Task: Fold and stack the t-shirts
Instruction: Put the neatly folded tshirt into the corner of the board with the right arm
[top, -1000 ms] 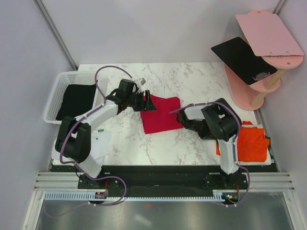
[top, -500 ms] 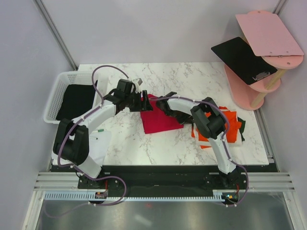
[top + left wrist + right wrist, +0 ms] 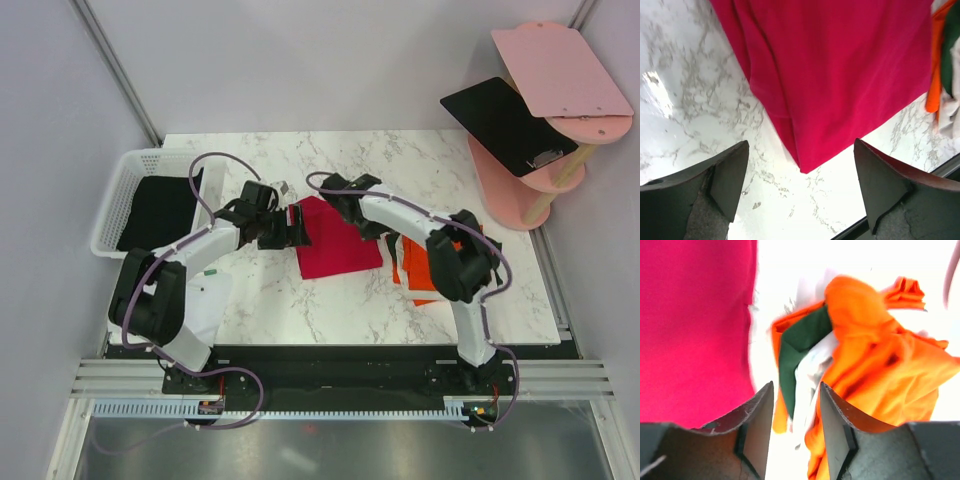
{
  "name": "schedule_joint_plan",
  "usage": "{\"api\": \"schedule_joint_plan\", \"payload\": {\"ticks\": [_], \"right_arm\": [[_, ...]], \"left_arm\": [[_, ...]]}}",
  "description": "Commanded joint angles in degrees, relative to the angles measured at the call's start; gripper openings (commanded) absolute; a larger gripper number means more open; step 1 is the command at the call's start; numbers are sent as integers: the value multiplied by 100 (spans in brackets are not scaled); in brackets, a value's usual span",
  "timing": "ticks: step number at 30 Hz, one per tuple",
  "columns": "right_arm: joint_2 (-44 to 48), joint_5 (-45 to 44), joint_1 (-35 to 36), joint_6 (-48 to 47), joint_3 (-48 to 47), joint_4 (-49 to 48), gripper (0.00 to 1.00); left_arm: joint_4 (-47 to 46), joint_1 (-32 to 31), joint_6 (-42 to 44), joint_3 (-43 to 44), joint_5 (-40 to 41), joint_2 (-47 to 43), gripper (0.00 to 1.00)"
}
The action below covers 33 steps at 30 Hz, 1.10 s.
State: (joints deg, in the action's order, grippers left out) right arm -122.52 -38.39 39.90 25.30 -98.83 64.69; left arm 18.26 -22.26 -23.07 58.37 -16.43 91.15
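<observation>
I will next have my right gripper grab the folded crimson t-shirt (image 3: 338, 243) by the side edge facing the orange t-shirt, so it can stack it while it stays folded.
A folded crimson t-shirt (image 3: 338, 243) lies mid-table. My left gripper (image 3: 291, 226) hangs open at its left edge; in the left wrist view the jaws (image 3: 800, 167) stand wide over bare marble, with the crimson shirt's (image 3: 840, 75) corner just ahead of them. My right gripper (image 3: 346, 201) sits over the shirt's far edge, open and holding nothing (image 3: 794, 392). Past its fingers lies a rumpled orange t-shirt (image 3: 880, 355) with green and white cloth (image 3: 800, 347) in it. That orange heap (image 3: 415, 275) lies right of the crimson shirt, partly under the right arm. A black t-shirt (image 3: 160, 210) rests in the basket.
A white mesh basket (image 3: 118, 180) stands at the table's left edge. A pink shelf stand (image 3: 520, 185) with a black board (image 3: 500, 120) is at the back right. A white sheet (image 3: 212, 300) lies near the left arm's base.
The right arm swung left across the table, dragging the folded orange shirt and the white and green cloth under it toward the crimson one, then opened. The left gripper came down near the crimson shirt's edge and opened wider.
</observation>
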Motion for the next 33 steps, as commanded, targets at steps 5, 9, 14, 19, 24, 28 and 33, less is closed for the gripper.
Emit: {"api": "schedule_joint_plan", "payload": {"ticks": [5, 9, 14, 19, 24, 28, 33], "right_arm": [[1871, 2823, -614, -412, 1082, -2371, 52], [2065, 4177, -1158, -385, 1664, -3189, 65], [1960, 5060, -1371, -271, 2165, -3910, 80], [1635, 5315, -1467, -148, 2289, -4148, 82], [1468, 5132, -1459, -130, 2394, -4157, 83], [1485, 4912, -1476, -183, 2482, -4148, 83], [1424, 4859, -1485, -210, 2482, -4148, 83]], "left_arm": [[-990, 82, -277, -616, -177, 183, 69], [-1272, 82, -409, -643, -151, 473, 69], [-1483, 73, -540, -537, -36, 947, 70], [-1475, 82, -637, -283, 16, 1439, 2], [-1167, 152, -646, -159, 201, 1547, 2], [-1018, 345, -576, -300, 403, 1282, 2], [-798, 494, -357, -212, 561, 1159, 2]]}}
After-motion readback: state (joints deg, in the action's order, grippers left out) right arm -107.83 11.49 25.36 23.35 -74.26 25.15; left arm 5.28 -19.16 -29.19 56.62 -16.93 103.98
